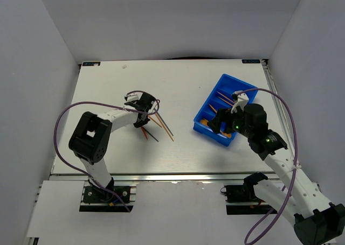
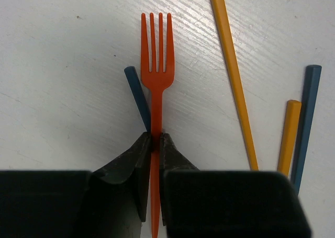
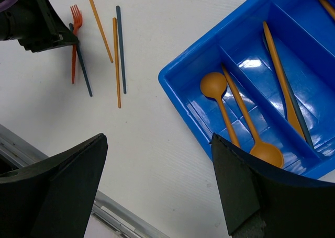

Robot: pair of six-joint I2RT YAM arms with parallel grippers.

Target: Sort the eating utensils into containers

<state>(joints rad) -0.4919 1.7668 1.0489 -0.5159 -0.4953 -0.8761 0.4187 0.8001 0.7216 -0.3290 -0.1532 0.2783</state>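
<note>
The left gripper's fingers are pinching the handle of the red fork from both sides, so the fork would come up with them if the robot lifted its left gripper now.
My left gripper [image 2: 155, 139] is shut on the handle of a red fork [image 2: 156, 76], tines pointing away, low over the white table; I cannot tell if the fork is lifted. A dark blue stick [image 2: 137, 94] lies just under it. In the top view this gripper [image 1: 144, 106] sits at the loose sticks [image 1: 161, 124]. The blue tray [image 3: 178, 86] holds two orange spoons [image 3: 214, 86] in one compartment and orange and dark sticks [image 3: 277, 70] in others. My right gripper [image 3: 158, 137] is open and empty, above the table beside the tray's near left edge [image 1: 200, 127].
A long orange stick [image 2: 233, 76], a shorter orange stick [image 2: 289, 136] and a dark blue stick [image 2: 306, 117] lie on the table right of the fork. White walls enclose the table. A metal rail [image 3: 120, 217] runs along the near edge.
</note>
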